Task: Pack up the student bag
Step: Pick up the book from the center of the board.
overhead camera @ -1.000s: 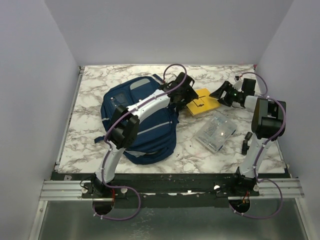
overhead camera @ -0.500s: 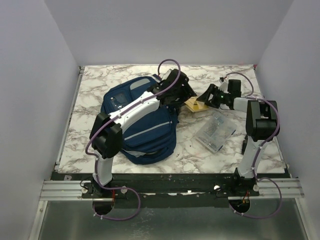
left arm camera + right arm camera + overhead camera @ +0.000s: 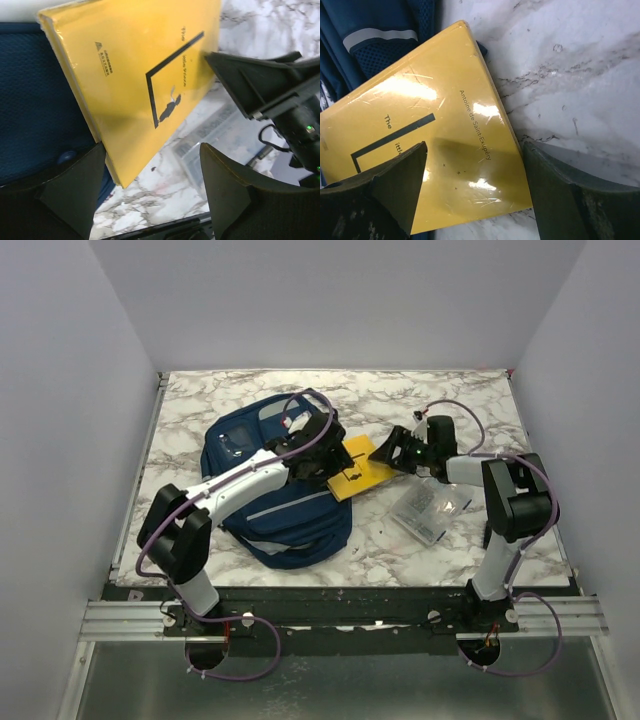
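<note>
My left gripper grabs the yellow book (image 3: 357,463) by its edge over the bag next, which leaves the book's opposite end free for my right gripper.
The navy blue student bag (image 3: 262,502) lies flat on the left half of the table. A yellow book (image 3: 357,463) lies tilted at its right edge, one corner over the blue fabric (image 3: 35,100). My left gripper (image 3: 322,456) is open and empty, hovering over the book's near corner (image 3: 135,75) where it meets the bag. My right gripper (image 3: 392,454) is open over the book's right end (image 3: 435,150), jaws spread wide and gripping nothing. The bag's grey trim (image 3: 380,34) shows in the right wrist view.
A clear plastic pouch (image 3: 431,505) with small items lies right of the book, near the right arm, and also shows in the left wrist view (image 3: 220,131). The marble tabletop (image 3: 440,390) ends in walls at the back and both sides.
The yellow book has slid left and nearer, up against the bag. My right gripper followed it leftward. My left gripper drew back from the far side toward the bag.
</note>
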Controlling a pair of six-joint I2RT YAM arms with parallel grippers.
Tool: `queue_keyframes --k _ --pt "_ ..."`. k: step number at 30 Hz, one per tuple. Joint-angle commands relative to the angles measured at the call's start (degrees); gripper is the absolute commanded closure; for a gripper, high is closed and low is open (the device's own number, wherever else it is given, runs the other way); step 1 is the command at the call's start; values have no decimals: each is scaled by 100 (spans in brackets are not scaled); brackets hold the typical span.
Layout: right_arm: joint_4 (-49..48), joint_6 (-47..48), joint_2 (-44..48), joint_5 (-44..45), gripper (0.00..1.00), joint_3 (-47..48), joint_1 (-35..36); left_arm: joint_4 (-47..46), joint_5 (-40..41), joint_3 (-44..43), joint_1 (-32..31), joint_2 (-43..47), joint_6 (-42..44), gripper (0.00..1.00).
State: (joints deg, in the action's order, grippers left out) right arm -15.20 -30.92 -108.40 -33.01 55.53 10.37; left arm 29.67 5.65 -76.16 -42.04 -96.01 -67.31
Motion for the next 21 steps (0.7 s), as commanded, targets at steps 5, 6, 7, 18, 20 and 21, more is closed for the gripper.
queue_keyframes --k 5,6,7,18,20,21 --pt "-1002 -1613 246 -311 20 -933 593 -740 -560 698 300 413 605 19" --pt "-1046 -1631 212 -336 20 -934 604 -805 -559 832 338 493 673 19" --pt "-1072 -1636 183 -366 20 -924 604 -971 -557 1025 361 610 723 17" --pt "-1052 -1373 82 -408 20 -966 615 -2536 -944 2369 640 1436 1277 14" --pt "-1007 -1295 42 -420 20 -930 615 -2563 -840 2472 645 1649 1456 14" --pt "-953 -1250 0 -462 20 -877 606 -2556 -756 2518 643 1753 1540 13"
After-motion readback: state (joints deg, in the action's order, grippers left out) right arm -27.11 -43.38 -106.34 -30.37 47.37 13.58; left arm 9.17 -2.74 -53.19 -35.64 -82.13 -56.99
